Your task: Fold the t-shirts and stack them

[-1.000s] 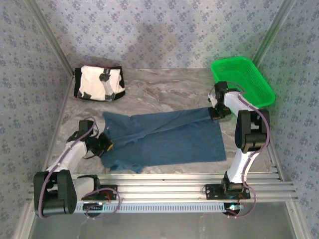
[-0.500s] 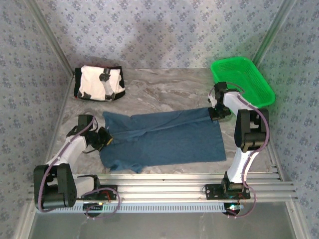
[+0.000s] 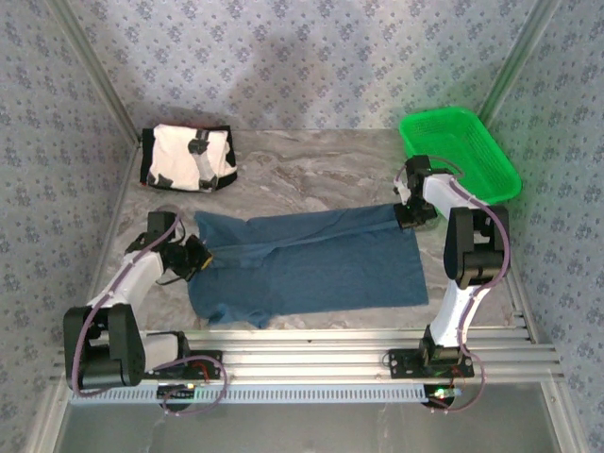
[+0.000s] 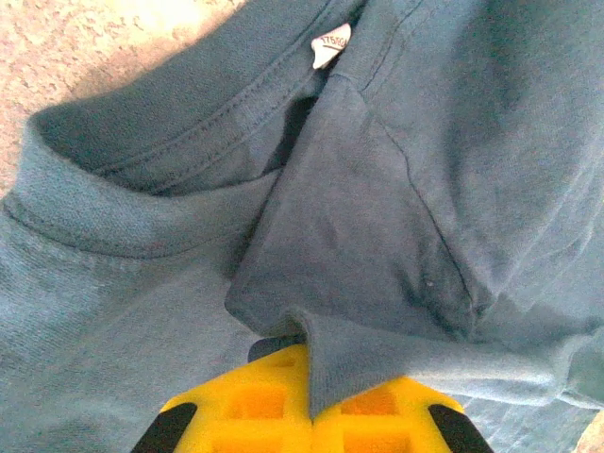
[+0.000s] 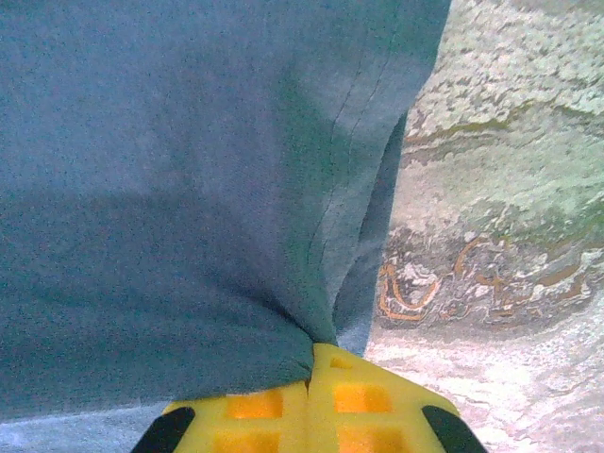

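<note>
The held fold already rests on the shirt's flat lower layer, beside the collar, so it is now time for my left gripper to open.
The dark teal-blue t-shirt lies spread across the middle of the table, its far half folded over lengthwise. My left gripper is shut on the shirt's left edge, beside the collar and its white tag; a fold of cloth runs between the yellow fingers. My right gripper is shut on the shirt's far right corner, just above the marbled tabletop. The cream-white t-shirt with black edges sits folded at the far left.
A bright green plastic basket stands at the far right corner, close behind my right arm. Patterned walls enclose the table on three sides. A metal rail runs along the near edge.
My left gripper has moved away from me and slightly left, drawing the teal shirt's left edge with it. The right gripper has held still.
</note>
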`<action>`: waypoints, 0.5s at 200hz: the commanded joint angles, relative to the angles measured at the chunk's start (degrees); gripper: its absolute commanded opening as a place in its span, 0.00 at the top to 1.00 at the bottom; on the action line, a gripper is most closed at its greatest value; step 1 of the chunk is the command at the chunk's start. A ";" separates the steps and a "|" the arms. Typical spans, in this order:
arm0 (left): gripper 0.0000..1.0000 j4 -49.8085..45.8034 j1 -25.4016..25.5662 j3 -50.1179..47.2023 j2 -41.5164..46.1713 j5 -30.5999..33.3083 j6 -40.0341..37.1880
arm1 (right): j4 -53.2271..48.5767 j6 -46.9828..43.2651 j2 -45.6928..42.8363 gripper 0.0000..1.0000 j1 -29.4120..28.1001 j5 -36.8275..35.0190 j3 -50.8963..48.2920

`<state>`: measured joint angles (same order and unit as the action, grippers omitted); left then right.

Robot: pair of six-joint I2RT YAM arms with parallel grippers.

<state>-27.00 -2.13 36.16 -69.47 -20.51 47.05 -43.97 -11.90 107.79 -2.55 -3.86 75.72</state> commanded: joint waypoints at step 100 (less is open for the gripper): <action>0.46 -7.96 -2.00 1.57 7.44 3.96 -2.60 | -5.41 -8.79 -11.25 0.50 -0.37 6.49 -4.51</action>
<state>-30.63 -3.16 36.05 -65.63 -18.37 45.36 -46.17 -17.39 102.17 -3.09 -1.98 71.77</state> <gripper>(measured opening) 0.495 0.460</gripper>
